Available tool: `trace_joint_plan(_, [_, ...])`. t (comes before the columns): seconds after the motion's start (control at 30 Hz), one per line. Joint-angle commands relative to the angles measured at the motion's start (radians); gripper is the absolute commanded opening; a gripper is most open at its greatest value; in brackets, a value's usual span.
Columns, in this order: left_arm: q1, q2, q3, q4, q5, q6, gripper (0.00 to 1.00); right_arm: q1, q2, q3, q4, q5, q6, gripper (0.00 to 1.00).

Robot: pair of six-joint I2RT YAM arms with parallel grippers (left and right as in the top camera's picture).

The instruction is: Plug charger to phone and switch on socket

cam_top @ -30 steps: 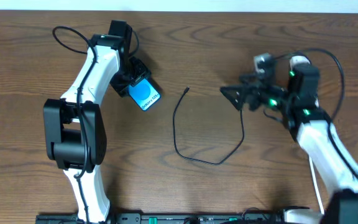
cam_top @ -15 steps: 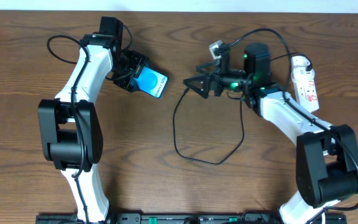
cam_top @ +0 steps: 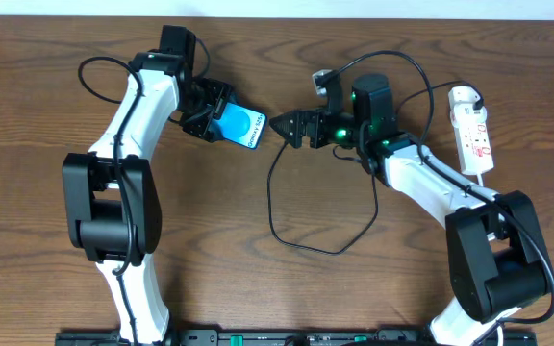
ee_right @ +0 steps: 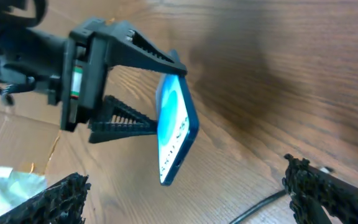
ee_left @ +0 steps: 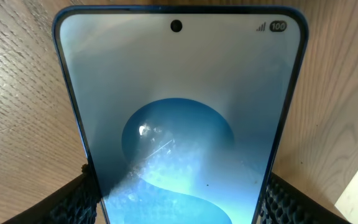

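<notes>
Next, my right gripper grabs the phone by its loose end [cam_top: 256,130] [ee_right: 178,148] across screen and back, so that my left gripper re-holds it for plugging the charger.
My left gripper [cam_top: 212,113] is shut on the phone [cam_top: 240,126], a light blue screen held above the table with its free end pointing right. In the left wrist view the phone [ee_left: 179,118] fills the frame, clamped between the pads [ee_left: 79,196]. My right gripper [cam_top: 283,127] is open and empty, its tips just right of the phone's free end. The right wrist view shows the phone [ee_right: 176,127] edge-on ahead of my open right gripper [ee_right: 188,199]. The black charger cable [cam_top: 301,240] loops on the table; a stretch shows by my right finger [ee_right: 260,210], and its plug tip peeks out just past it. The white socket strip [cam_top: 474,130] lies far right.
The left arm [cam_top: 138,106] runs along the left side and the right arm [cam_top: 431,183] crosses above the cable loop. The socket's white cord [cam_top: 479,192] runs down under the right arm. Pale objects show at the right wrist view's lower left corner [ee_right: 5,174].
My right gripper has swung left from near the socket to just beside the phone's end. My left gripper has turned the phone and carried it a little right.
</notes>
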Motion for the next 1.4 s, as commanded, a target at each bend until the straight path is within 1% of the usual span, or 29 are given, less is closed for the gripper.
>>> trace_joint_plan(0.0, [-0.002,-0.034,0.003,0.004,0.024,-0.011,0.64,0.013,0.010,0.017,-0.035,0.032,0.030,0.99])
trace_joint_plan(0.03, [-0.002,-0.034,0.003,0.004,0.024,-0.011,0.63,0.015,0.010,0.017,-0.047,0.039,0.039,0.99])
trace_joint_plan(0.07, [-0.002,-0.034,0.003,0.004,0.024,-0.011,0.64,0.017,0.010,0.017,-0.066,0.071,0.066,0.96])
trace_joint_plan(0.13, [-0.003,-0.034,0.003,0.004,0.024,-0.012,0.63,0.018,0.010,0.017,-0.095,0.139,0.138,0.81])
trace_joint_plan(0.2, [-0.008,-0.034,0.003,0.004,0.024,-0.021,0.63,0.022,0.012,0.017,-0.106,0.193,0.210,0.80])
trace_joint_plan(0.4, [-0.044,-0.034,0.003,0.004,0.024,-0.058,0.63,0.041,0.024,0.017,-0.035,0.201,0.293,0.80])
trace_joint_plan(0.53, [-0.074,-0.034,0.003,0.004,0.024,-0.101,0.63,0.058,0.033,0.017,-0.019,0.204,0.341,0.77])
trace_joint_plan(0.63, [-0.092,-0.034,0.003,0.004,0.024,-0.123,0.63,0.068,0.041,0.017,-0.022,0.206,0.347,0.73])
trace_joint_plan(0.83, [-0.115,-0.034,0.003,0.004,0.047,-0.125,0.63,0.078,0.071,0.017,-0.026,0.219,0.369,0.59])
trace_joint_plan(1.13, [-0.127,-0.034,0.003,0.004,0.085,-0.130,0.63,0.106,0.090,0.017,-0.004,0.200,0.368,0.52])
trace_joint_plan(1.37, [-0.127,-0.034,0.003,0.003,0.126,-0.130,0.63,0.111,0.090,0.017,0.002,0.200,0.369,0.38])
